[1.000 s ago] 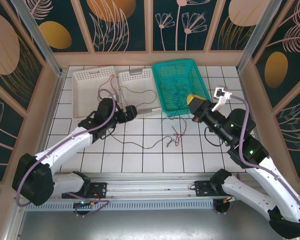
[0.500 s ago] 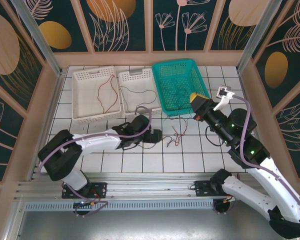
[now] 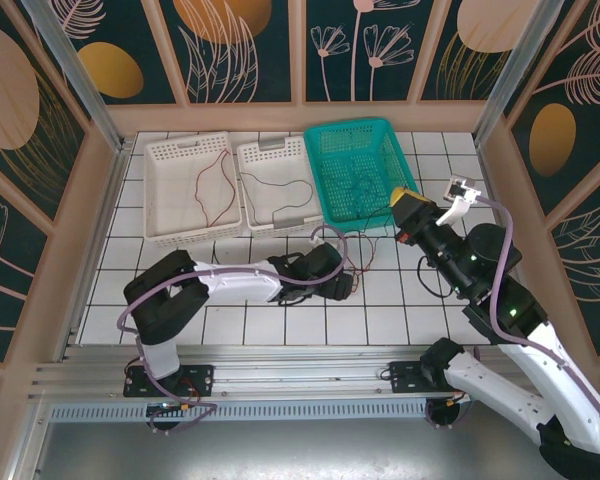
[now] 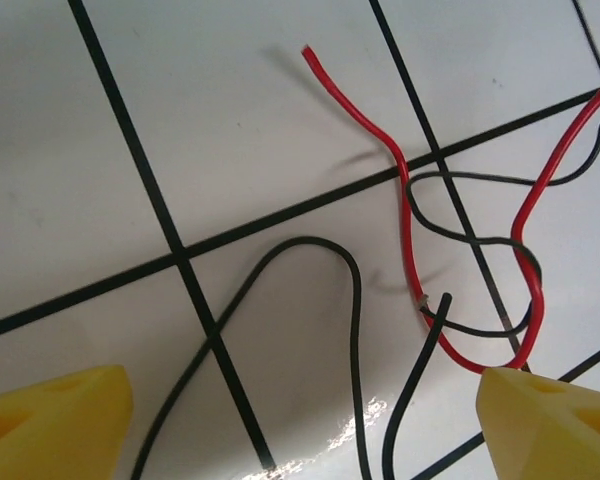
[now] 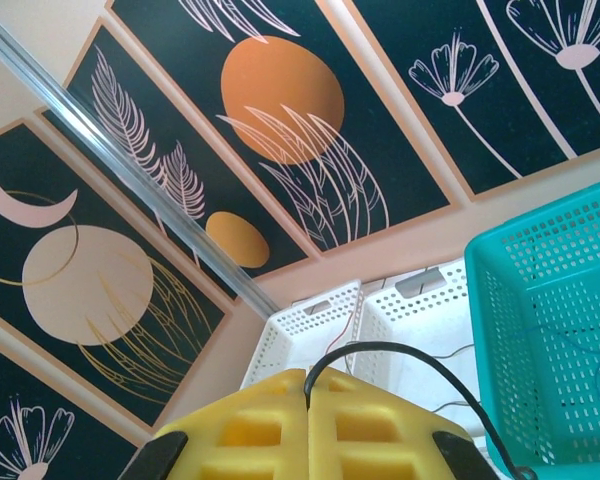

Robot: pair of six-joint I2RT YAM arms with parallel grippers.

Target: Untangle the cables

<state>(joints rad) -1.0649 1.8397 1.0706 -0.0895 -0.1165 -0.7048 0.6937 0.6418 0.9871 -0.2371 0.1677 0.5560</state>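
The black cable has to go into the middle white basket, so the left gripper next needs to grab it across the side-by-side parts below its loose end. The red cable stays out.
A tangle of thin red and black cables (image 3: 356,252) lies on the white tiles in front of the teal basket. My left gripper (image 3: 345,283) hovers low over it, open. In the left wrist view its yellow fingertips (image 4: 52,420) stand wide apart, left gripper (image 4: 300,435), with a black cable (image 4: 355,300) and a looped red cable (image 4: 410,235) on the tile between them. My right gripper (image 3: 400,200) is raised beside the teal basket, right gripper (image 5: 308,390), shut on a black cable (image 5: 420,352) that arcs off to the right.
Two white baskets sit at the back: the left one (image 3: 165,200) holds a red cable (image 3: 215,185), the middle one (image 3: 260,155) a black cable (image 3: 280,190). The teal basket (image 3: 325,180) holds a dark blue cable (image 3: 360,185). Wooden walls enclose the table.
My left arm has swung right from the white baskets to the tangle and now hovers over it. My right gripper has drifted slightly right, still holding its black cable.
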